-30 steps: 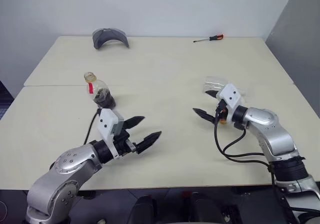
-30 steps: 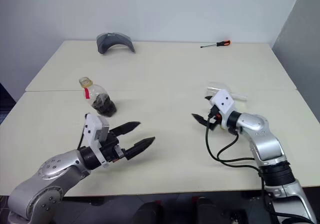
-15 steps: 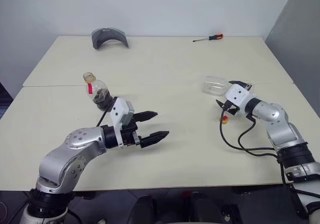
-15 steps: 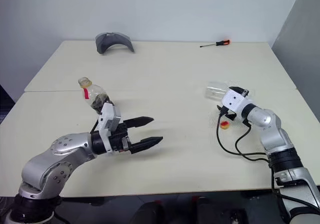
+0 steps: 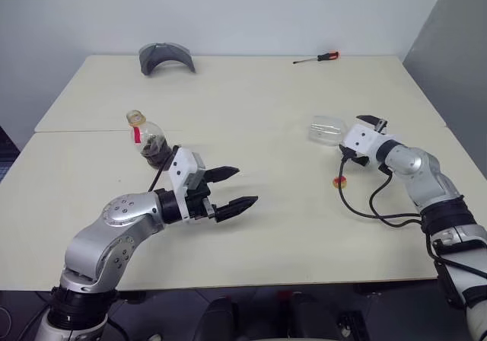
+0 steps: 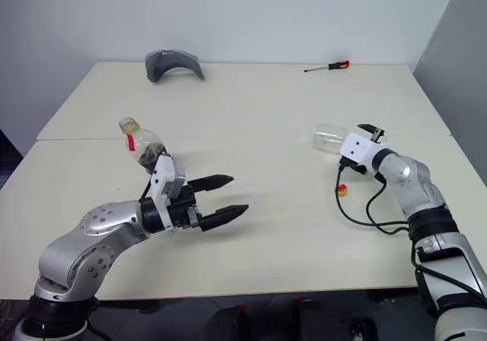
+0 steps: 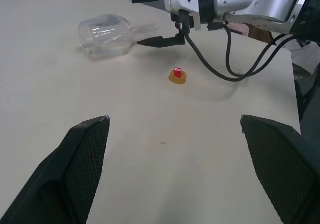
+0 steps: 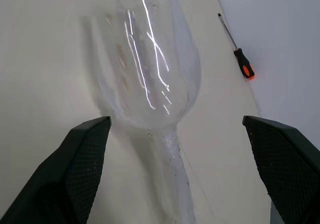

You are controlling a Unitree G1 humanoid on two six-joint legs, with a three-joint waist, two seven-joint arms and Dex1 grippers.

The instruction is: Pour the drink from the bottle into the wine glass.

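Observation:
In the right wrist view my right gripper's fingers are still above the glass stem, so it is too early to close; lowering about 2 cm comes next.
The bottle (image 5: 148,138) stands uncapped at the left of the table, with the dark drink (image 5: 157,152) low inside it. Its yellow-and-red cap (image 5: 339,180) lies on the table at the right. Beyond the cap the wine glass (image 5: 325,128) lies on its side, empty. My right gripper (image 5: 354,134) is open at the glass. In the right wrist view the stem (image 8: 173,184) runs below the gap between its fingers and the bowl (image 8: 147,64) is just ahead. My left gripper (image 5: 232,189) hovers open and empty in front of the bottle, to its right.
A grey curved object (image 5: 166,55) sits at the far left of the table and a red-handled screwdriver (image 5: 318,57) at the far right. A seam (image 5: 76,130) crosses the tabletop behind the bottle. A grey wall (image 5: 456,44) stands on the right.
My right gripper has left the cap on the table, then swung away and to the right until its fingers are above the glass's stem. My left gripper edged forward at first, then held still.

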